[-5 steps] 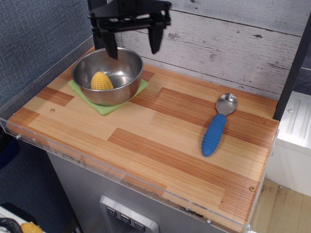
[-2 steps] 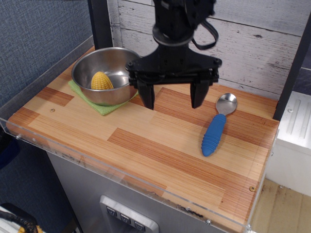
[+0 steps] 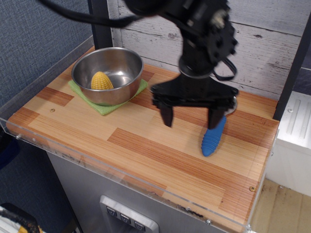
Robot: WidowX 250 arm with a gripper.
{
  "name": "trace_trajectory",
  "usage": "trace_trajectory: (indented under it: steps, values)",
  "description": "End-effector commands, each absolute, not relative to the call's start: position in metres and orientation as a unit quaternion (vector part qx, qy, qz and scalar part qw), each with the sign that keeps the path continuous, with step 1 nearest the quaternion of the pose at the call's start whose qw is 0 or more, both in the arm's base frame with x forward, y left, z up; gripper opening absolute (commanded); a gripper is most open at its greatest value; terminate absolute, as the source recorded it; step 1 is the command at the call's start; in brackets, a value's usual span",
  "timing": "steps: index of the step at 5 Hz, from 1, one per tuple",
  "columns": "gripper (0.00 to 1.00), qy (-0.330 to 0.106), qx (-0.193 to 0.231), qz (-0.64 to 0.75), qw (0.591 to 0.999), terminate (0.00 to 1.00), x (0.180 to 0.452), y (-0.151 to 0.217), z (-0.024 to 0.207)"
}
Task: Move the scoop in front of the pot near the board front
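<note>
I should next grab the scoop by its ribbed blue handle [image 3: 213, 137], so that my gripper can put it in front of the pot [image 3: 108, 74].
The scoop [image 3: 212, 138] lies at the right of the wooden board [image 3: 146, 145]. Its ribbed blue handle shows below my gripper; its metal bowl is mostly hidden behind the right finger. My black gripper [image 3: 191, 117] is open and empty. It hangs over the board just left of the scoop, with the right fingertip [image 3: 214, 121] over the handle's upper end. The shiny steel pot [image 3: 108, 74] stands at the back left on a green cloth [image 3: 104, 107], with a yellow toy corn [image 3: 101, 81] inside it.
Clear acrylic edging [image 3: 97, 167] runs along the board's front and right sides. A whitewashed plank wall [image 3: 262, 43] stands behind. A black post [image 3: 99, 22] rises behind the pot. A white unit [image 3: 294, 131] sits to the right.
My gripper has swung from above the pot at the back left, across the board to the right and lower, to beside the scoop. The scoop, pot and corn have not moved.
</note>
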State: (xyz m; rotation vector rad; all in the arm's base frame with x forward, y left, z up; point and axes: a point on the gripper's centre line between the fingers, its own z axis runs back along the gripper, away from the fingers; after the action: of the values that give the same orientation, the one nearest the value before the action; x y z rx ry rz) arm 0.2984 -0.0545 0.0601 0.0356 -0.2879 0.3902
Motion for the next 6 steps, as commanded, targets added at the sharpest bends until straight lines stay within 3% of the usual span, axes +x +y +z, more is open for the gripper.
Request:
trace_trajectory:
  steps: [1, 3, 4, 6]
  values:
    - [1.0, -0.164, -0.013, 0.164, 0.973, 0.0, 0.329, -0.073, 0.048]
    - [1.0, -0.143, 0.006, 0.155, 0.977, 0.0, 0.342, -0.077, 0.026]
    - [0.0, -0.145, 0.022, 0.153, 0.977, 0.0, 0.342, -0.076, 0.024]
    - [0.0, -0.151, 0.016, 0.16, 0.975, 0.0, 0.339, -0.068, 0.034]
